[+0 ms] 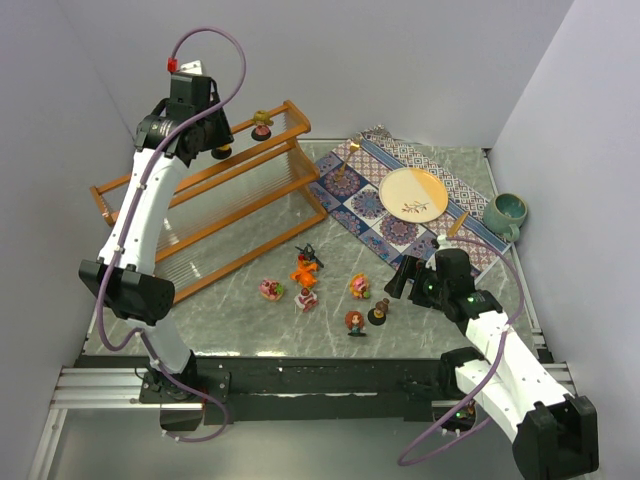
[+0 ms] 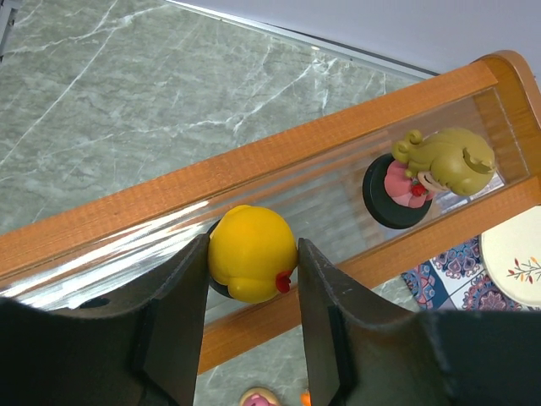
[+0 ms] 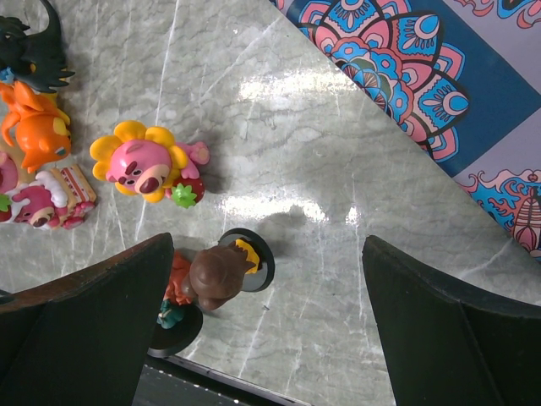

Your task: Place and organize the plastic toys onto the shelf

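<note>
The yellow-headed doll (image 2: 252, 254) has its black base on the flat clear panel. My left gripper should open now, as the doll would stay standing.
The shelf (image 1: 215, 205) stands at the back left. My left gripper (image 1: 218, 143) is over its top tier (image 2: 279, 182), shut on a yellow-headed doll (image 2: 252, 254) whose black base is at the clear panel. A blonde doll (image 2: 431, 169) stands on the same tier to the right (image 1: 262, 125). Several toys lie on the table: black spiky (image 1: 309, 253), orange (image 1: 305, 272), pink ones (image 1: 271, 290), a flower-faced one (image 1: 359, 287), a red-haired doll (image 1: 355, 322) and a brown-haired doll (image 1: 380, 312). My right gripper (image 1: 405, 280) is open just right of the brown-haired doll (image 3: 221, 272); its left finger (image 3: 93, 330) hides part of the red-haired doll (image 3: 173, 296).
A patterned blue mat (image 1: 362, 205) with a cream plate (image 1: 413, 194) lies at the back right. A teal mug (image 1: 505, 213) stands by the right wall. The black rail (image 1: 320, 375) runs along the near edge.
</note>
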{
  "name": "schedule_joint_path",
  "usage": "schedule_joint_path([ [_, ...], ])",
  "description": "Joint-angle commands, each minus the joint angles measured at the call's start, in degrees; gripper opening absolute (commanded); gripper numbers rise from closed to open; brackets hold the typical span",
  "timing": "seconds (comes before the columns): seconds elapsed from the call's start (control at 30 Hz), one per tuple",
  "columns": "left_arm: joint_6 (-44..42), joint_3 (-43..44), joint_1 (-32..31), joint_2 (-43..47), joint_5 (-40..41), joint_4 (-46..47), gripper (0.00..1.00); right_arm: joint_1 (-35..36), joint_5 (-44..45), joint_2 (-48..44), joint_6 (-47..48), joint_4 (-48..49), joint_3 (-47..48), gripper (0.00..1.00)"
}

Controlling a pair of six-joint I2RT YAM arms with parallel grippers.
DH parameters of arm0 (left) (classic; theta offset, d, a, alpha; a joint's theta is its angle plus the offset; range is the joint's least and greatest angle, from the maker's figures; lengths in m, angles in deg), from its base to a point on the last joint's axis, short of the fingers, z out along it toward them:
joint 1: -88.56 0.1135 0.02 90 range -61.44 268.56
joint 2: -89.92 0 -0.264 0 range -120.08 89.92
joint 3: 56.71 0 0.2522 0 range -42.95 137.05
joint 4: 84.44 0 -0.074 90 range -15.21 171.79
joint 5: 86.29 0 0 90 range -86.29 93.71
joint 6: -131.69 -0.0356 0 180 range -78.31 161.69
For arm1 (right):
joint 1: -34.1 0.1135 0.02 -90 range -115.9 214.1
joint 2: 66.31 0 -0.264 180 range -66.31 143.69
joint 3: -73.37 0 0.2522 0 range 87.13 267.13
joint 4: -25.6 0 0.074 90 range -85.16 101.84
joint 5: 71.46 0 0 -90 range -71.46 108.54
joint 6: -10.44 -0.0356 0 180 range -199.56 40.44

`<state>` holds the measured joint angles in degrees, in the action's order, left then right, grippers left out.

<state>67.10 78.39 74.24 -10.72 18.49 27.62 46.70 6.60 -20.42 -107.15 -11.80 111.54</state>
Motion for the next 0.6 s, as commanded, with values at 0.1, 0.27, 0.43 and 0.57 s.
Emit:
schedule_joint_path([
  [0.1, 3.0, 0.5, 0.2, -0.1, 1.3, 0.3, 0.47, 0.3, 0.7, -0.4, 0.5, 0.4, 1.9, 1.0],
  [0.27, 3.1, 0.4, 0.2, 0.4, 0.9, 1.0, 0.58, 0.3, 0.6, -0.5, 0.4, 0.6, 1.8, 1.0],
  [0.43, 2.8, -0.4, 0.2, 1.1, 0.7, 1.6, 0.68, 0.3, 0.6, -0.6, 0.5, 0.6, 1.8, 1.0],
  [0.57, 2.5, 0.2, 0.2, 1.7, 1.1, 1.7, 0.77, 0.3, 0.7, -0.7, 0.5, 0.5, 1.8, 1.0],
])
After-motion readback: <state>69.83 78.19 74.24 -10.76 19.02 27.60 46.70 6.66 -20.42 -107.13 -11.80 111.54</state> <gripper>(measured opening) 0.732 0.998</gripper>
